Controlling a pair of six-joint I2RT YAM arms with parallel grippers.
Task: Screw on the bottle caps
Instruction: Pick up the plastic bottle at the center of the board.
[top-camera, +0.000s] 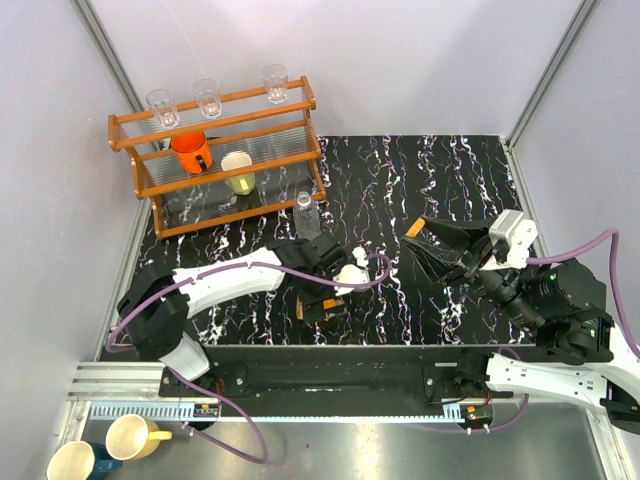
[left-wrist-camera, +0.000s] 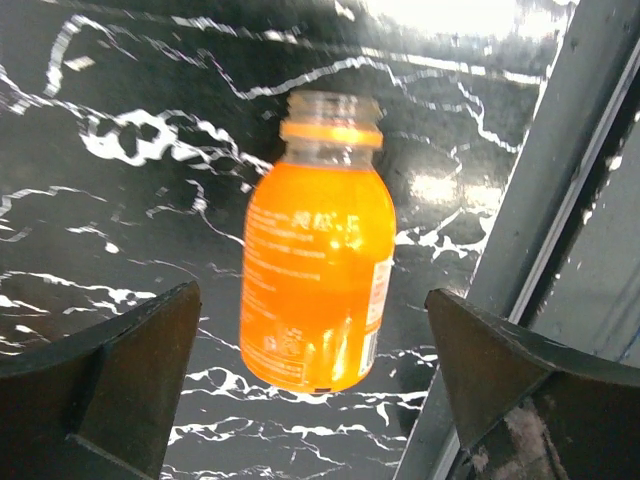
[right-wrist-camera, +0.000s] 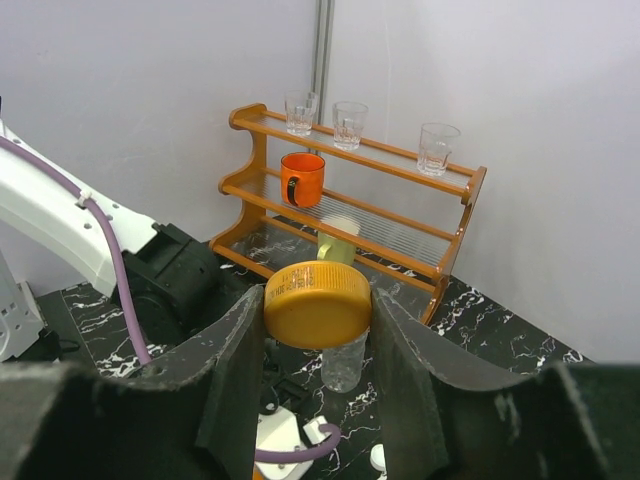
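Observation:
The orange bottle is between my left gripper's fingers but below them. My left gripper should move down first, then close on the bottle.
The squat orange bottle (left-wrist-camera: 315, 270) has no cap on its neck and sits between the wide-open fingers of my left gripper (left-wrist-camera: 312, 305), with a gap on each side. In the top view that gripper (top-camera: 322, 297) is near the table's front edge, mostly hiding the bottle (top-camera: 318, 306). My right gripper (right-wrist-camera: 318, 312) is shut on the orange cap (right-wrist-camera: 318, 303) and holds it in the air, right of centre (top-camera: 414, 230). The clear water bottle (top-camera: 307, 215) stands uncapped in front of the rack. A small white cap (top-camera: 358, 253) lies by the left wrist.
A wooden rack (top-camera: 215, 170) at the back left holds three drinking glasses, an orange mug (top-camera: 192, 150) and a pale mug. A metal rail (left-wrist-camera: 540, 220) runs along the front edge close to the orange bottle. Two mugs (top-camera: 135, 435) stand off the table at bottom left.

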